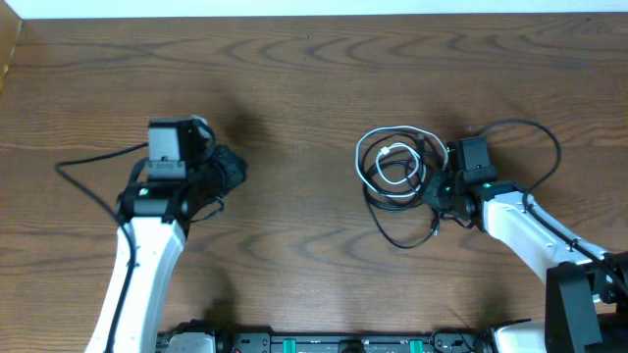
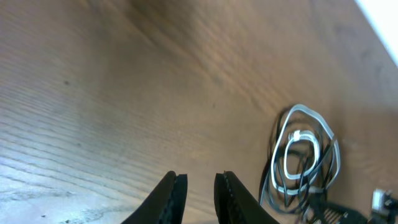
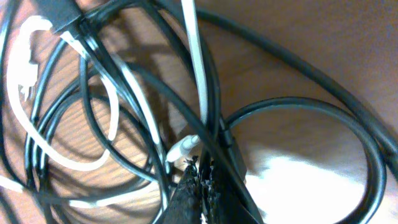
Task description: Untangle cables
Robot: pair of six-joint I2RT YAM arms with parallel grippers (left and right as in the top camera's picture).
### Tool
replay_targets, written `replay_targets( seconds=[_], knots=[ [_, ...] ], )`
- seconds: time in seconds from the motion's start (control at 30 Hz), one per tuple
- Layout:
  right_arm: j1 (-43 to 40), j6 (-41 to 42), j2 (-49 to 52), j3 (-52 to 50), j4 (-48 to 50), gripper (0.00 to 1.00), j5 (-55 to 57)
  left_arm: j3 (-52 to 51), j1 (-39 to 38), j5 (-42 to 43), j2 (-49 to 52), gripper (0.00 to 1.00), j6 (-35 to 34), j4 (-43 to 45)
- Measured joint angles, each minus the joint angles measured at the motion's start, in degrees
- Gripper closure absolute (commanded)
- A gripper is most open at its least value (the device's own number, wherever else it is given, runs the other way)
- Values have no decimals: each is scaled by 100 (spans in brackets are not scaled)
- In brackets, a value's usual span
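My left gripper grabs the white cord's outer loop (image 1: 359, 156) (image 2: 283, 126) next, opposite my right gripper, to untangle the white cord from the black loops.
The cables (image 1: 397, 167) lie in one tangled coil right of the table's middle: thin black loops around a white cord (image 1: 392, 162). The left wrist view shows the same cables (image 2: 301, 158) far off at the lower right. My left gripper (image 1: 231, 172) hovers well left of them, slightly open (image 2: 199, 177) with only bare wood between its fingers. My right gripper (image 1: 440, 186) sits at the coil's right edge, shut (image 3: 202, 167). A black cord (image 3: 233, 155) runs along its right finger, and a white plug end (image 3: 183, 148) lies just before the tips. Whether a cord is pinched does not show.
The brown wooden table (image 1: 294, 78) spreads all round. A thicker black wire (image 1: 88, 162) trails left of the left arm. Another thick arm wire (image 1: 535, 137) loops behind the right arm. The table's pale far edge (image 2: 379, 22) shows at the top right.
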Motion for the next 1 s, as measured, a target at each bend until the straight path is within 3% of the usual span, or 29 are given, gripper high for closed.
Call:
replay_targets(
  seconds=[0.2, 0.27, 0.37, 0.43, 0.63, 1.0],
  knots=[
    [254, -1856, 0, 0, 133, 99, -966, 0, -313, 138, 671, 74, 74, 232],
    [304, -2378, 0, 0, 79, 95, -1353, 0, -404, 173, 850, 68, 81, 450],
    [402, -2962, 0, 0, 48, 82, -1777, -2, -592, 282, 1130, 46, 111, 973],
    [437, -3084, 0, 0, 35, 76, -1878, -2, -693, 321, 1228, 42, 155, 1294],
    [437, -3311, 0, -2, 46, 60, -2033, -2, -1071, 166, 1611, 42, 177, 1722],
    [437, -3259, 0, -2, 101, 58, -1784, -2, -1670, -225, 2411, 48, 179, 1690]
  ],
)
